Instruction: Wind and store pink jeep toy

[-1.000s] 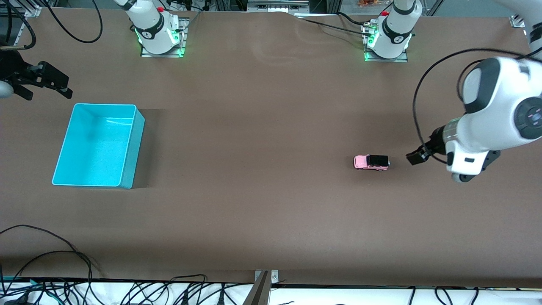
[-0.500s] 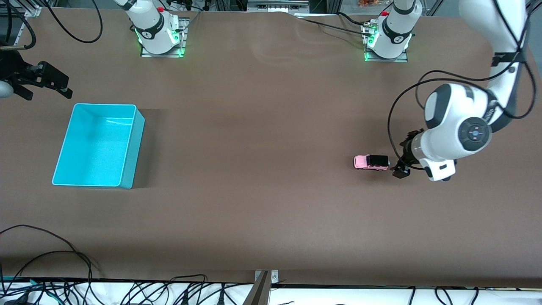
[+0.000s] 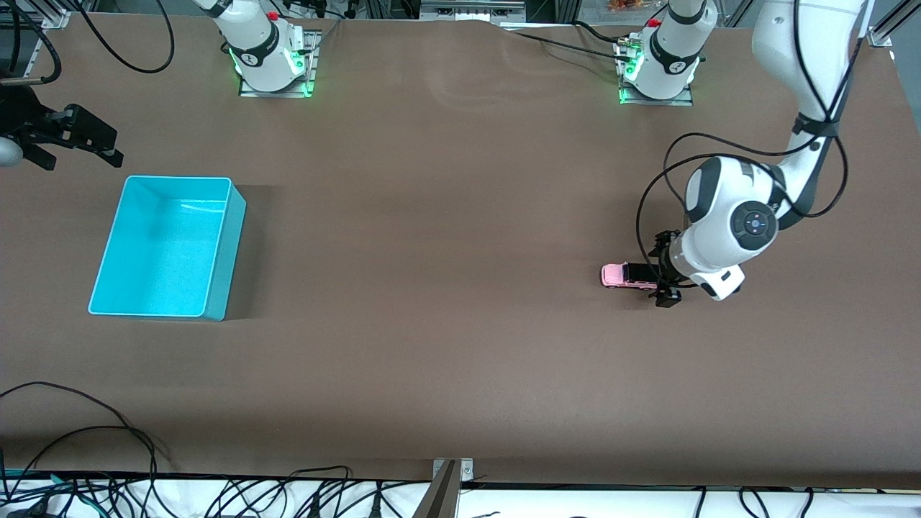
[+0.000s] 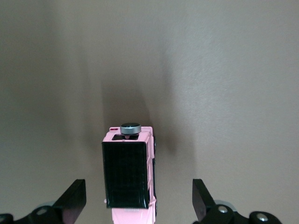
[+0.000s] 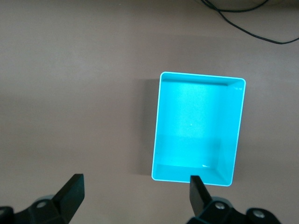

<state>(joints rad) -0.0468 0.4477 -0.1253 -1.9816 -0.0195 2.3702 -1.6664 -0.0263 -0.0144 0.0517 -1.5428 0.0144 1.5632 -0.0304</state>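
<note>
The pink jeep toy [image 3: 629, 275] needs to be wound, so my left gripper should next grab the jeep by the sides of its black roof [image 3: 640, 273].
The pink jeep toy [image 3: 629, 275], tiny, with a black roof, stands on the brown table toward the left arm's end. In the left wrist view the jeep [image 4: 130, 175] lies between my fingers, a round grey knob at its end. My left gripper [image 3: 662, 277] is open, low at the jeep's black end, one finger on each side and not touching it; it also shows in the left wrist view [image 4: 138, 200]. My right gripper [image 3: 72, 137] waits open in the air beside the turquoise bin [image 3: 219, 244], and in the right wrist view the gripper [image 5: 135, 196] is open and empty.
The turquoise bin [image 5: 157, 135] is empty and stands toward the right arm's end of the table. Both arm bases [image 3: 270, 54] stand along the table's edge farthest from the front camera. Cables [image 3: 86, 432] lie at the table's near edge.
My left arm has swung in from the table's end and come down, so that its open fingers now straddle the jeep's black end. The jeep and the right arm have not moved.
</note>
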